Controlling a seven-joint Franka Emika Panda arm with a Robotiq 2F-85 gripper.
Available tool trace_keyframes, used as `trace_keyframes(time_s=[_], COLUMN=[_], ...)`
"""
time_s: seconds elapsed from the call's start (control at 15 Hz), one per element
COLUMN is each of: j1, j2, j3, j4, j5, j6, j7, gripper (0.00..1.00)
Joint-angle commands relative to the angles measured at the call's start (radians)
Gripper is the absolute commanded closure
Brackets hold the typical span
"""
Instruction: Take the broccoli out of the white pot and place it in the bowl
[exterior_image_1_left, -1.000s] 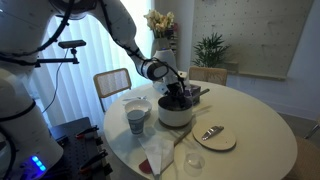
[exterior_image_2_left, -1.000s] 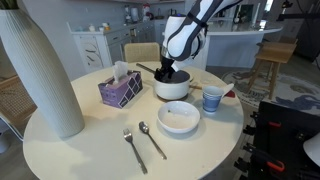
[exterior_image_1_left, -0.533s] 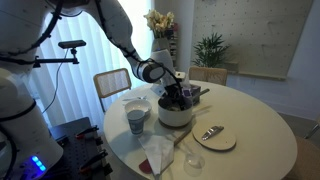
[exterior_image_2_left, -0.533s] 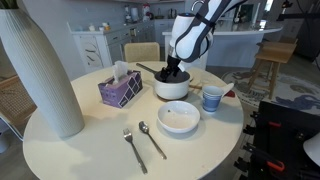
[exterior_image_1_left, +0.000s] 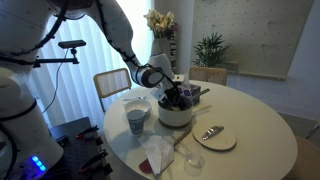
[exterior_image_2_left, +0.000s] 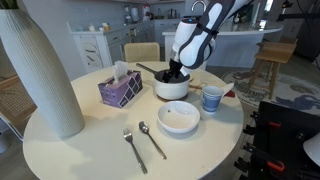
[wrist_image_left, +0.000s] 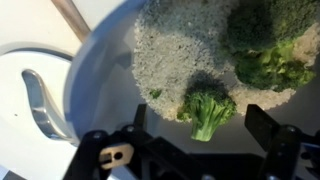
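Observation:
The robot's gripper needs to move down before it closes on the small broccoli floret (wrist_image_left: 205, 106). The floret's stem is below the gap between the robot's fingers, so they would miss it if they closed now.
The white pot (exterior_image_1_left: 176, 114) (exterior_image_2_left: 172, 90) stands mid-table with its dark handle (exterior_image_2_left: 147, 69) sticking out. My gripper (exterior_image_1_left: 176, 96) (exterior_image_2_left: 174, 72) reaches down into it. In the wrist view the pot's grey inner wall (wrist_image_left: 100, 70) holds a crumbly pale layer and several broccoli pieces. One small broccoli floret (wrist_image_left: 205, 106) lies between my open fingers (wrist_image_left: 200, 120), which do not touch it. A bigger broccoli clump (wrist_image_left: 270, 45) sits farther in. The shallow white bowl (exterior_image_2_left: 179, 128) (exterior_image_1_left: 144, 105) stands beside the pot and is empty.
A blue-patterned cup (exterior_image_2_left: 212, 98) (exterior_image_1_left: 137, 121) stands next to the pot. A purple tissue box (exterior_image_2_left: 120, 90), a tall white vase (exterior_image_2_left: 40, 70), and a fork and spoon (exterior_image_2_left: 143, 127) are on the round table. A small glass dish (exterior_image_1_left: 195, 160) sits near the edge. Chairs (exterior_image_1_left: 112, 85) surround the table.
The arm's wrist has shifted a little sideways above the pot. The gripper stays low inside the pot and open.

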Motion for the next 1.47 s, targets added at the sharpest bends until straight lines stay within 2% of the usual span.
trace_keyframes(time_s=[0.0, 0.27, 0.67, 0.73, 0.87, 1.07, 1.4], j1=[0.055, 0.08, 0.063, 0.061, 0.053, 0.049, 0.059], j2=[0.048, 0.104, 0.174, 0.183, 0.192, 0.195, 0.182], j3=[-0.04, -0.054, -0.044, -0.042, -0.034, -0.032, -0.042], j4=[0.021, 0.068, 0.156, 0.168, 0.185, 0.197, 0.192], j5=[-0.017, -0.006, 0.006, 0.007, 0.009, 0.013, 0.014], j6=[0.048, 0.064, 0.063, 0.061, 0.056, 0.055, 0.063], j7=[0.044, 0.038, 0.029, 0.027, 0.023, 0.023, 0.029], gripper=[0.0, 0.0, 0.0, 0.25, 0.34, 0.59, 0.93])
